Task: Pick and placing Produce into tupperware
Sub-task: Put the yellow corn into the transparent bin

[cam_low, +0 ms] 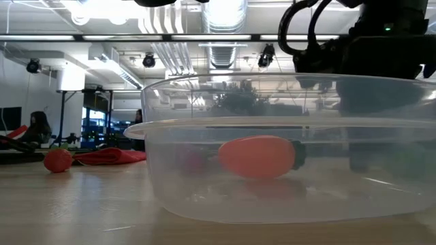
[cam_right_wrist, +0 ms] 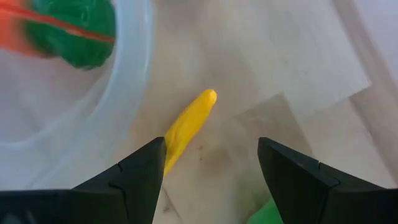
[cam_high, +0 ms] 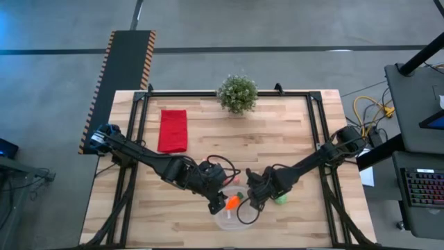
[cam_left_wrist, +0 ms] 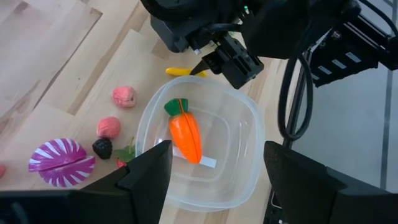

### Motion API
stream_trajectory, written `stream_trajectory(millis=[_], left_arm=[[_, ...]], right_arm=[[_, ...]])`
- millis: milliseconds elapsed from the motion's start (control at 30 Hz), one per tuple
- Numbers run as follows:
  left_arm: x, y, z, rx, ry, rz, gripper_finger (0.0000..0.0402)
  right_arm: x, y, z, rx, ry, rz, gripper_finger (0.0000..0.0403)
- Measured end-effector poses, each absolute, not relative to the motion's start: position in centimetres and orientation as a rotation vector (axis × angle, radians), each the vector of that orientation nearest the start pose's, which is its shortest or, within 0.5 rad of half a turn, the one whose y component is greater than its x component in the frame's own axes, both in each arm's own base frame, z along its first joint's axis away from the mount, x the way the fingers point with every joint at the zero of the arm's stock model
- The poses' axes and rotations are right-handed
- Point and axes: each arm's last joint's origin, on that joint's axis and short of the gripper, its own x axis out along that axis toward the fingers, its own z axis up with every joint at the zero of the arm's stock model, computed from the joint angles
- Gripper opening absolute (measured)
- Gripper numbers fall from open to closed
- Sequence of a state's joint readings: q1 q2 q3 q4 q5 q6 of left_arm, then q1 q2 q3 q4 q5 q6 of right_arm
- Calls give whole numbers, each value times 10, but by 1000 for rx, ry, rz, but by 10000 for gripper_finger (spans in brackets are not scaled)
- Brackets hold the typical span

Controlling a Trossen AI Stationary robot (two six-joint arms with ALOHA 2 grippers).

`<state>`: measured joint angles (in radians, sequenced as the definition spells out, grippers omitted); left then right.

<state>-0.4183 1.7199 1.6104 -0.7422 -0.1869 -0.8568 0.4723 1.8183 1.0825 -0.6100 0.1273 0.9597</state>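
Note:
I should next grab the yellow piece by its middle (cam_right_wrist: pixel 185 127) with my right gripper, so that it can then go into the tupperware (cam_right_wrist: pixel 56 106).
The clear tupperware (cam_left_wrist: pixel 242 134) stands near the table's front edge, and the orange carrot (cam_left_wrist: pixel 186 134) with its green top lies on the tub's floor. My left gripper (cam_left_wrist: pixel 214 180) hangs open above the tub's near side, nothing between its fingers. My right gripper (cam_right_wrist: pixel 211 149) is open and points down just outside the tub's rim (cam_right_wrist: pixel 130 81), over a small yellow piece (cam_right_wrist: pixel 186 124) that lies flat on the wood. One end of that piece runs behind a finger. In the high view the two grippers (cam_high: pixel 218 203) (cam_high: pixel 251 196) face each other over the tub (cam_high: pixel 236 217).
Two pink pieces (cam_left_wrist: pixel 124 96) (cam_left_wrist: pixel 109 126), a dark berry (cam_left_wrist: pixel 102 147) and a purple striped piece (cam_left_wrist: pixel 62 163) lie beside the tub. A green ball (cam_high: pixel 279 199) sits right of my right gripper. The red cloth (cam_high: pixel 173 130) and potted plant (cam_high: pixel 237 94) stand farther back.

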Motion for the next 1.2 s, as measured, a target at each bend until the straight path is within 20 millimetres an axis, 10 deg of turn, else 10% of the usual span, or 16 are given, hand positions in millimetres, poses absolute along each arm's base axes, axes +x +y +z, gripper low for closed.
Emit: stream_trajectory(millis=[1200], left_arm=[[343, -146, 325, -543, 841, 139, 240]], right_arm=[[298, 163, 141, 501, 1288, -170, 136]])
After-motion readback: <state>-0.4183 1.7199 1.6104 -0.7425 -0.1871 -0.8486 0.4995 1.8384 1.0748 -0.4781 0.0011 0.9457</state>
